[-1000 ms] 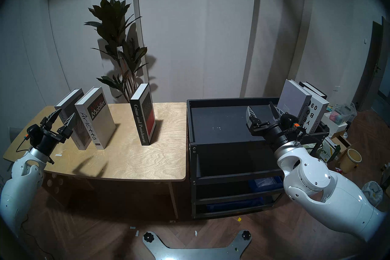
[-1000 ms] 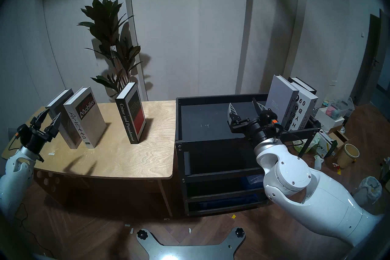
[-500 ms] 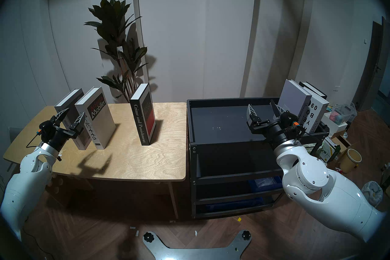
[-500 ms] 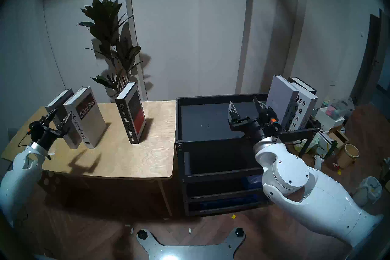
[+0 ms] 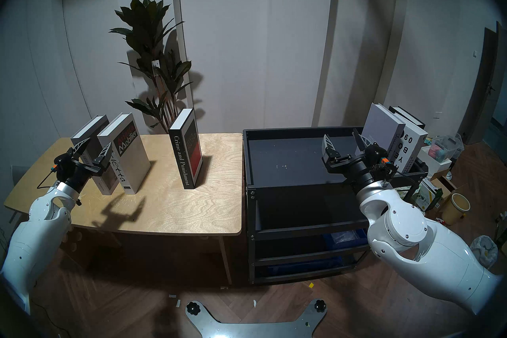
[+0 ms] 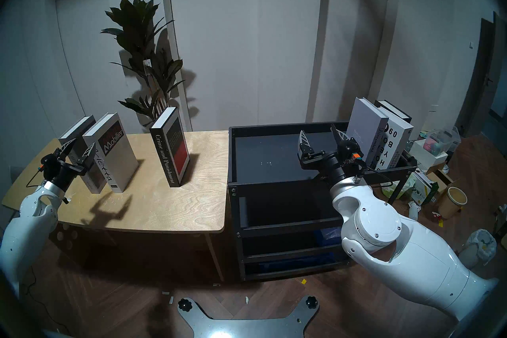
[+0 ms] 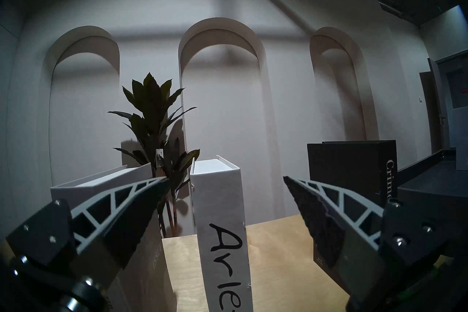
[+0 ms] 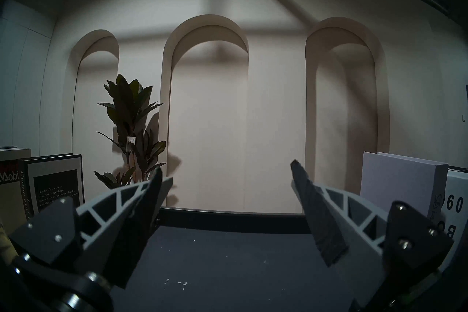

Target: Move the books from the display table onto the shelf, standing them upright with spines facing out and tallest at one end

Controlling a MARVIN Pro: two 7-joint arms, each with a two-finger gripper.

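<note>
My left gripper grabs Arietta across its narrow spine next, near the spine's top [image 5: 112, 145] [image 7: 218, 203], since Arietta's covers are too broad for the fingers.
Three books stand on the display table [image 5: 170, 205]: a grey one [image 5: 89, 134] at the far left, the white Arietta [image 5: 129, 159] upright beside it, and the black Crime and Punishment [image 5: 186, 153] alone to the right. My left gripper [image 5: 98, 143] is open just in front of the two left books. In the left wrist view Arietta's spine [image 7: 222, 215] stands between the fingers of that gripper [image 7: 225, 178]. On the shelf [image 5: 296, 131], three books stand upright at the right end: grey [image 5: 382, 127], white [image 5: 413, 148], black [image 5: 408, 115]. My right gripper [image 5: 340, 134] hangs open and empty over the tray, left of them.
A tall potted plant [image 5: 153, 55] stands behind the table. Boxes, bags and a yellow bucket [image 5: 456, 208] litter the floor right of the shelf. Blue bins [image 5: 343, 237] sit on its lower tiers. My base plate [image 5: 255, 322] lies on the floor in front.
My left arm has moved forward and to the right, bringing its open gripper up to the spines of the two left books. The right arm has barely shifted.
</note>
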